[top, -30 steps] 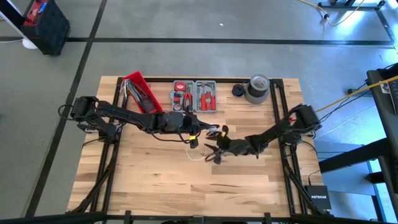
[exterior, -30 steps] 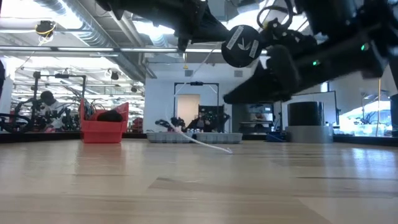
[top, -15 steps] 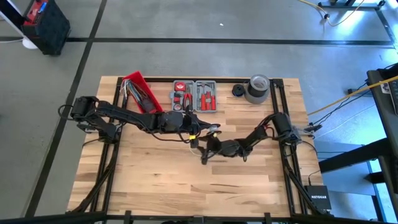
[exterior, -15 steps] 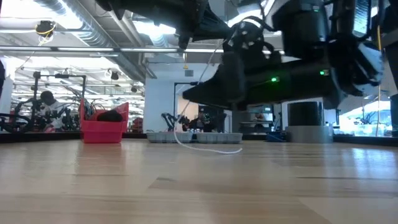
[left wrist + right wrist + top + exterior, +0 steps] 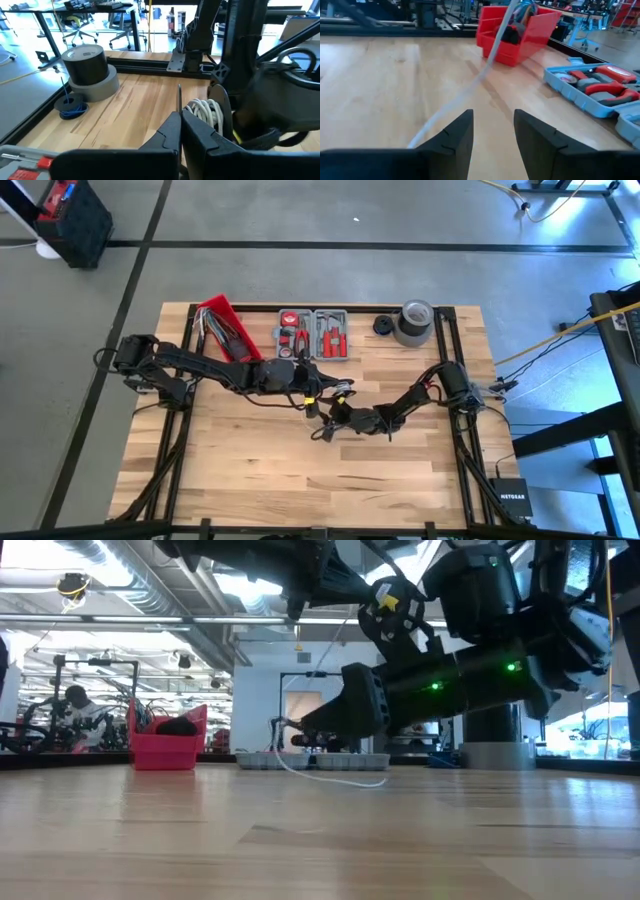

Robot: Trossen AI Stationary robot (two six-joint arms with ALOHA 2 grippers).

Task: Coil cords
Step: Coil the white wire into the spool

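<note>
The white cord slants outside both of my open fingers, so my right gripper would miss it if I closed now. I need to first shift to the left in the wrist view.
The white cord (image 5: 330, 778) hangs from my left gripper (image 5: 312, 406) above the table's middle, and its lower part lies on the wood in a loose curve. A wound bunch of white cord (image 5: 206, 111) shows just beyond the left fingers, and in the high view (image 5: 345, 390). My left gripper (image 5: 179, 119) is shut on the rim of the cord's black spool. My right gripper (image 5: 322, 432) is open and low over the table, just near of the left one. The cord (image 5: 470, 87) slants past its open fingers (image 5: 493, 125). I cannot make out the black cord for certain. My left gripper pinches the rim of a black spool, wound with the white cord (image 5: 179, 102), between its two fingertips, high above the table. Below the hold the cord hangs slack (image 5: 290, 730) and its lower part lies on the table. I cannot tell whether my right gripper touches the cord.
A grey roll of tape (image 5: 413, 322) with a small dark-and-blue coil (image 5: 384, 326) beside it stands at the far right. A grey tool case (image 5: 313, 333) and a red bin (image 5: 225, 325) stand along the far edge. The near half of the table is bare wood.
My right gripper has gone toward the table's left edge and down, tipping its fingers toward the hanging cord. The cord's part on the table has stayed in a loose curve. My left gripper has stayed put.
</note>
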